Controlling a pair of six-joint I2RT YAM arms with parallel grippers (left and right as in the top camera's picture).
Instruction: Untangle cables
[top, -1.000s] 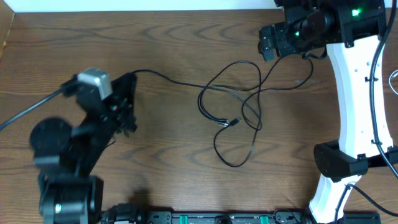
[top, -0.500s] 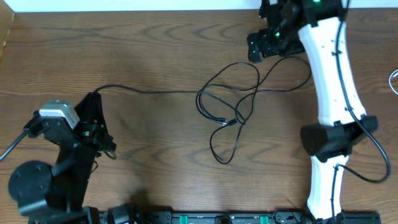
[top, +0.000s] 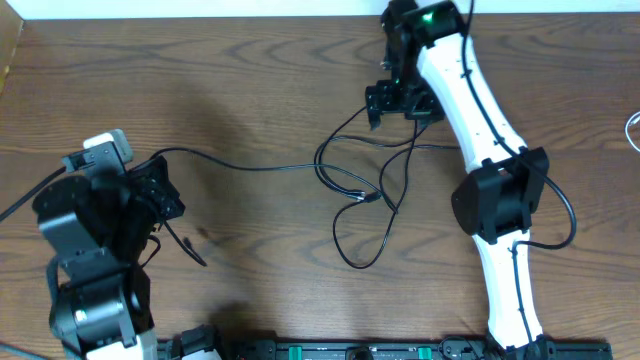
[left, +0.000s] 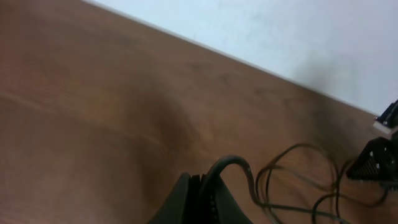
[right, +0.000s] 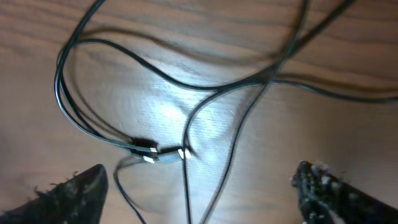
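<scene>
The right gripper grabs the cable strands at the tangle's far side next. That leaves the plug ends free to untangle the cables.
Thin black cables (top: 360, 175) lie in a loose tangle of loops on the wooden table, right of centre. One strand (top: 250, 166) runs left from the tangle to my left gripper (top: 165, 198). That gripper is shut on it, and a short tail (top: 188, 247) hangs below. In the left wrist view the cable (left: 233, 163) arcs out of the closed fingers (left: 202, 190). My right gripper (top: 398, 100) hovers open over the top of the tangle. In the right wrist view its fingers (right: 199, 183) straddle the strands, with two small plug ends (right: 155, 152) between them, and touch nothing.
The white wall (top: 200, 8) runs along the table's far edge. A thin white cord (top: 632, 125) shows at the right border. The robot's base rail (top: 350, 350) lines the front edge. The right arm's white links (top: 480, 110) cross the table's right side.
My left arm drew back to the left and turned, pulling the held strand out of the tangle. My right arm swung left and down from the far corner to over the loops.
</scene>
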